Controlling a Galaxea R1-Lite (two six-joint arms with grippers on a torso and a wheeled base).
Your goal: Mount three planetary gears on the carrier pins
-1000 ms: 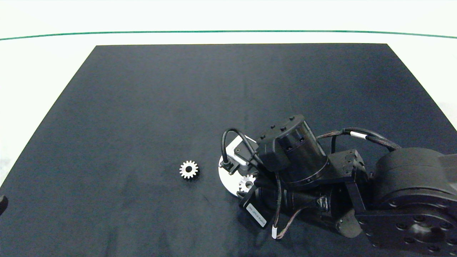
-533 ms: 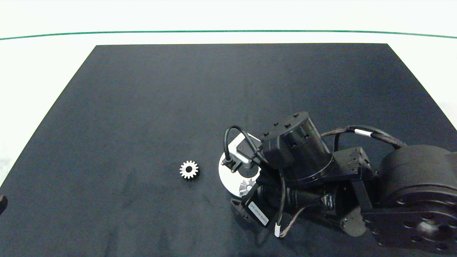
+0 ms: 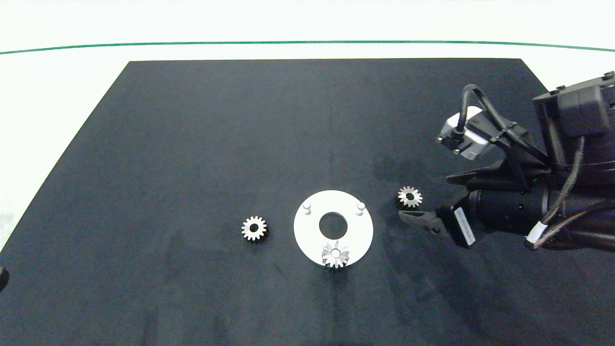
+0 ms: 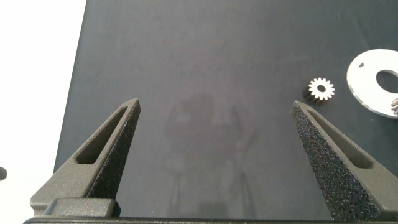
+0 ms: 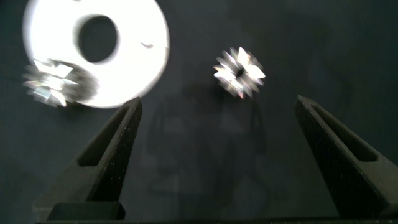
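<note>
My right gripper picks up the second gear by its toothed rim [image 3: 410, 190] next, which leaves the gear's center hole free for a carrier pin [image 3: 360, 208].
The white disc [image 3: 307, 230] lies at mid-table with two bare carrier pins [image 3: 307, 207] [image 3: 360, 206] on its far side. One planetary gear [image 3: 335, 254] sits on the near pin. A second gear [image 3: 253, 228] lies flat left of the disc, and a third gear [image 3: 410, 196] lies right of it. My right gripper [image 3: 425, 198] hovers open beside that third gear. In the right wrist view the loose gear [image 5: 239, 71] lies just ahead of the open right gripper [image 5: 219, 102], with the disc [image 5: 140, 43] and the mounted gear [image 5: 53, 81] beyond one finger. My left gripper [image 4: 216, 104] is open and holds nothing, far left.
A black mat [image 3: 192, 144] covers the white table [image 3: 57, 81]; all parts lie on it. The left wrist view shows the left loose gear [image 4: 321, 89] and the disc's rim [image 4: 364, 74] far off. The left arm [image 3: 2, 278] barely shows at the mat's left edge.
My right arm has pulled back from over the disc to the right, uncovering the disc, the gear on its near pin and the right-hand gear. The left gear has not moved.
</note>
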